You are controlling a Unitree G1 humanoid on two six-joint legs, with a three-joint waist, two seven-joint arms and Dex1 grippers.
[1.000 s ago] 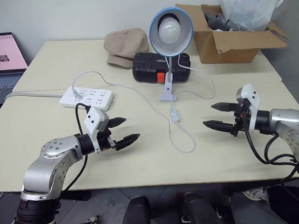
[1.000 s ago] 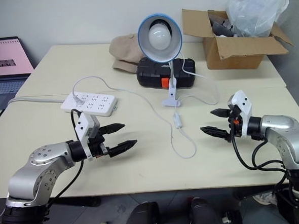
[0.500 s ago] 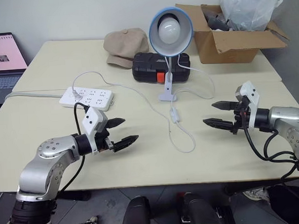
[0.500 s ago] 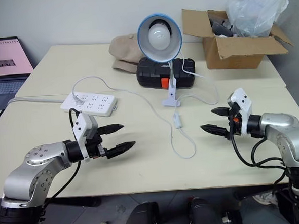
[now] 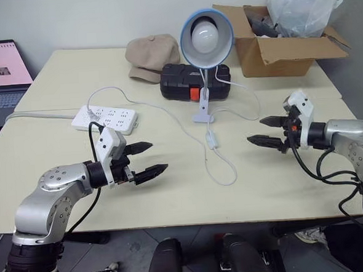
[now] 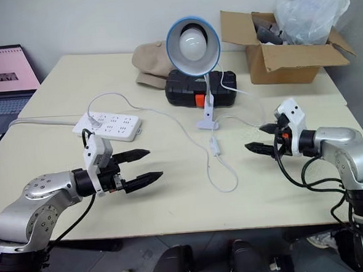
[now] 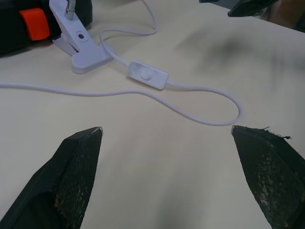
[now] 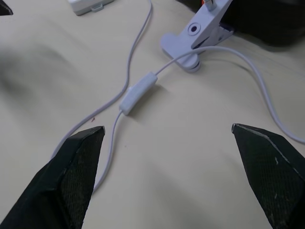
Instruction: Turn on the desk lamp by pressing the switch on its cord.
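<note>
The right gripper grabs the switch across its long facing sides next, as the thin cord runs out of both ends of the white switch (image 5: 212,140).
The desk lamp (image 5: 206,31) stands unlit at mid-table, its light-blue shade and white bulb facing me, clip base (image 5: 203,115) on the tabletop. Its thin white cord (image 5: 223,170) loops toward the front, and the small white switch (image 5: 212,140) lies on it just in front of the clip, also visible as the switch (image 7: 147,75) and the switch (image 8: 138,92). My left gripper (image 5: 143,160) hovers open over the table, left of the switch and apart from it. Right of the switch, my right gripper (image 5: 269,131) is open too, fingers pointing at it, nothing held.
A white power strip (image 5: 104,119) lies left of the lamp. Behind the lamp sit a black case (image 5: 190,83), a beige cap (image 5: 153,56) and an open cardboard box (image 5: 284,43) with a plastic bag. A laptop (image 5: 2,70) stands at the far left.
My right gripper has moved away from me, closer to the lamp's side of the table. The left gripper has risen slightly. Both remain open.
</note>
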